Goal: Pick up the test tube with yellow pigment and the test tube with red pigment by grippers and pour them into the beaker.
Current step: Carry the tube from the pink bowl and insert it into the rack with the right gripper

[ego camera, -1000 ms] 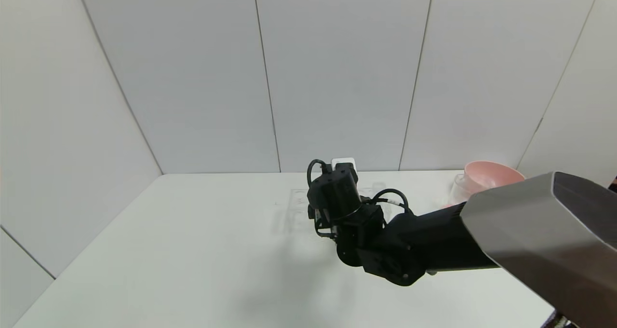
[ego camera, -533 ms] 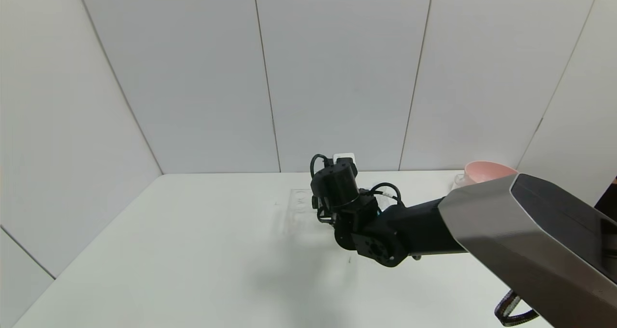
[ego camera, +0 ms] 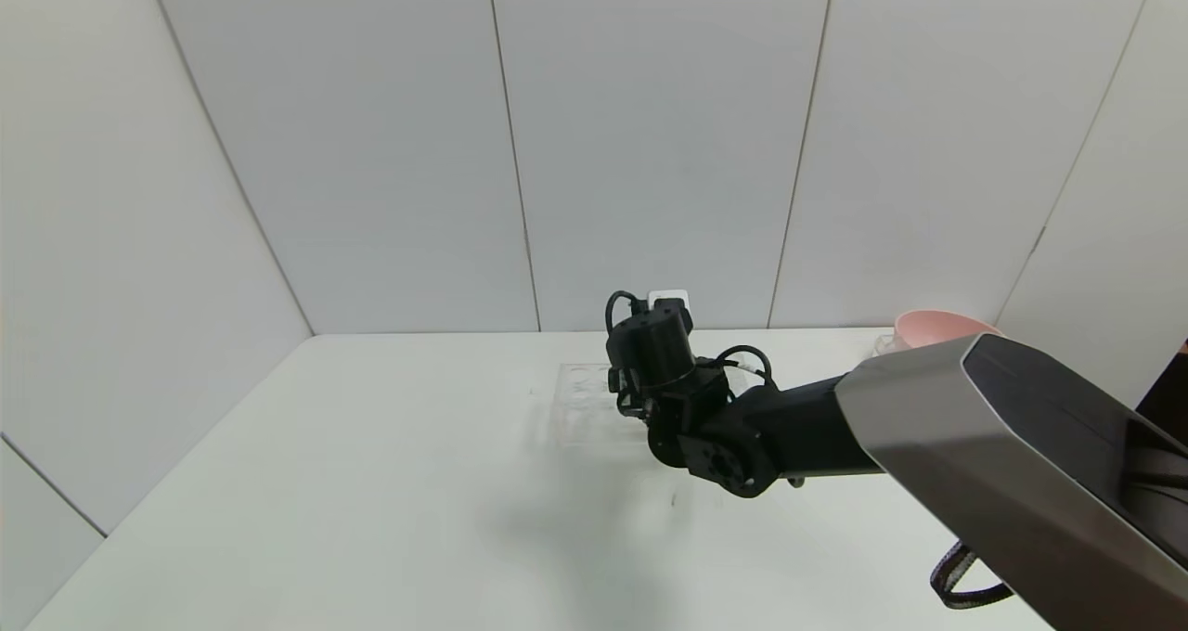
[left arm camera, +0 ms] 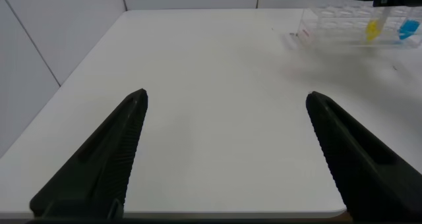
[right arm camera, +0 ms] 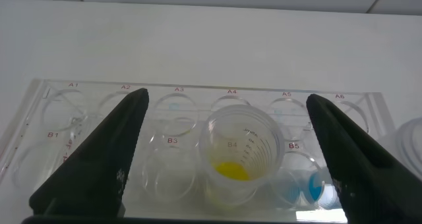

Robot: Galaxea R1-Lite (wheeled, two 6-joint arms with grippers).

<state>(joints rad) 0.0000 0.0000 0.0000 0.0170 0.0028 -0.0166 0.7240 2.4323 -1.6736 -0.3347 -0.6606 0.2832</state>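
In the right wrist view, the fingers of my right gripper reach down beside the yellow test tube's upper sides, so it is now time to close on it.
The test tube with yellow pigment [right arm camera: 241,161] stands upright in a clear rack [right arm camera: 99,99], in the hole marked B4. My right gripper [right arm camera: 227,97] hangs open just above the rack, one finger on each side of that tube and not touching it. In the head view its black wrist [ego camera: 654,348] covers the rack's [ego camera: 580,399] right part. The left wrist view shows the same yellow pigment [left arm camera: 372,29] far off. My left gripper [left arm camera: 227,95] is open and empty over the table's near edge. The red test tube is hidden. Only a sliver of the beaker [ego camera: 884,341] shows behind my right arm.
A tube with blue liquid [right arm camera: 316,184] stands two holes over from the yellow one. A pink bowl [ego camera: 933,325] sits at the back right beside the beaker. The white table [ego camera: 371,482] ends at grey wall panels behind and to the left.
My right arm has reached farther out over the table, carrying the open gripper onto the rack. The upper arm now covers more of the beaker and the bowl.
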